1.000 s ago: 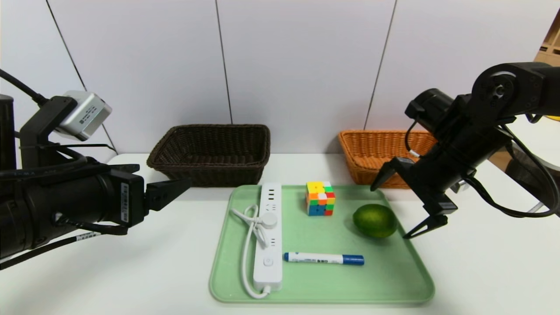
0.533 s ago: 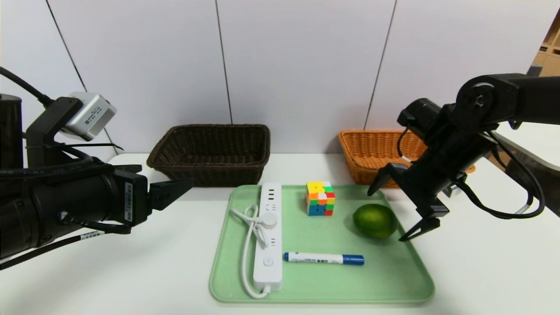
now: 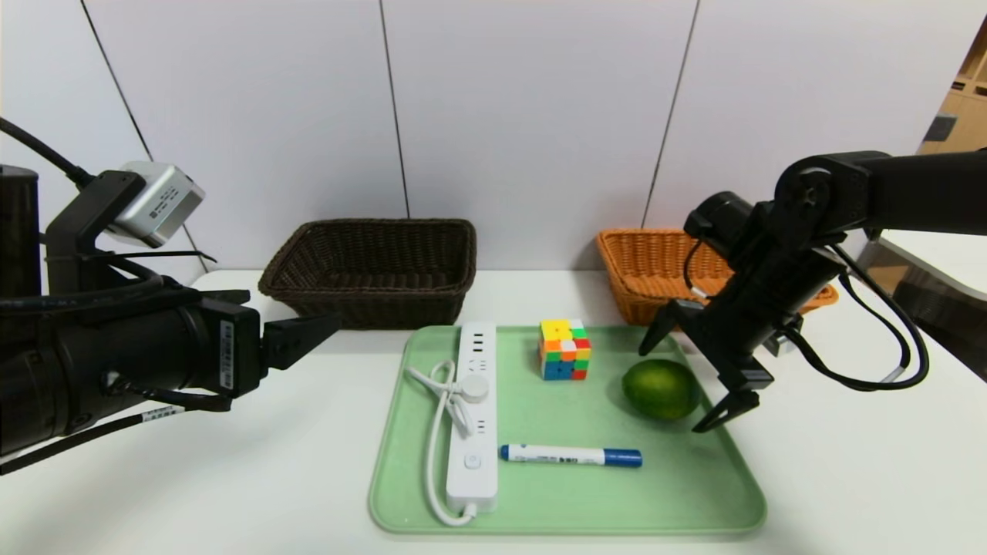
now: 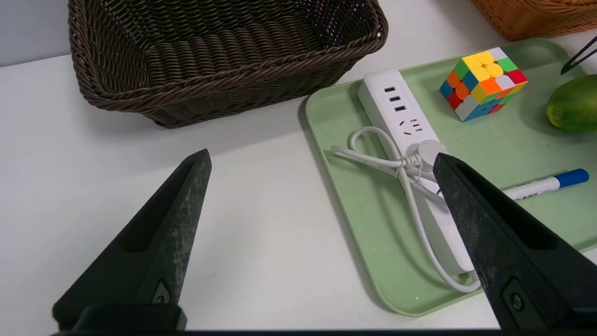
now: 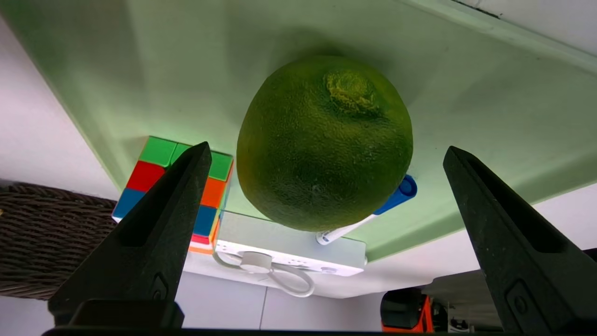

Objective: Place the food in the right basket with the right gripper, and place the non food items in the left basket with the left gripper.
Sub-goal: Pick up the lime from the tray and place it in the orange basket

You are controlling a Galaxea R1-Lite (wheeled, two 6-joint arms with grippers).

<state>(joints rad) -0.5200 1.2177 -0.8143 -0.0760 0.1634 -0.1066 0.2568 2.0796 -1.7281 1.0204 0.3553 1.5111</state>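
I need to put the food in the orange-tan basket (image 3: 642,274), so next I need to grab the green lime with my right gripper by its rounded middle (image 3: 661,389).
The green lime (image 3: 661,388) lies on the right side of a light green tray (image 3: 694,493). My right gripper (image 3: 668,391) is open, its fingers on either side of the lime without touching it; in the right wrist view the lime (image 5: 324,140) fills the gap of that gripper (image 5: 326,147). On the same tray lie a white power strip (image 3: 474,416), a multicoloured puzzle cube (image 3: 564,349) and a white marker with a blue cap (image 3: 570,456). My left gripper (image 3: 291,305) hangs open and empty over the table left of the tray.
The dark brown basket (image 3: 374,270) stands at the back left of the tray, the orange-tan basket (image 3: 655,270) at the back right, partly behind my right arm. Bare white table (image 3: 193,493) lies on both sides of the tray. A wall closes the back.
My right gripper has moved left and down, from beside the lime to around it, still open. The left arm has hardly shifted.
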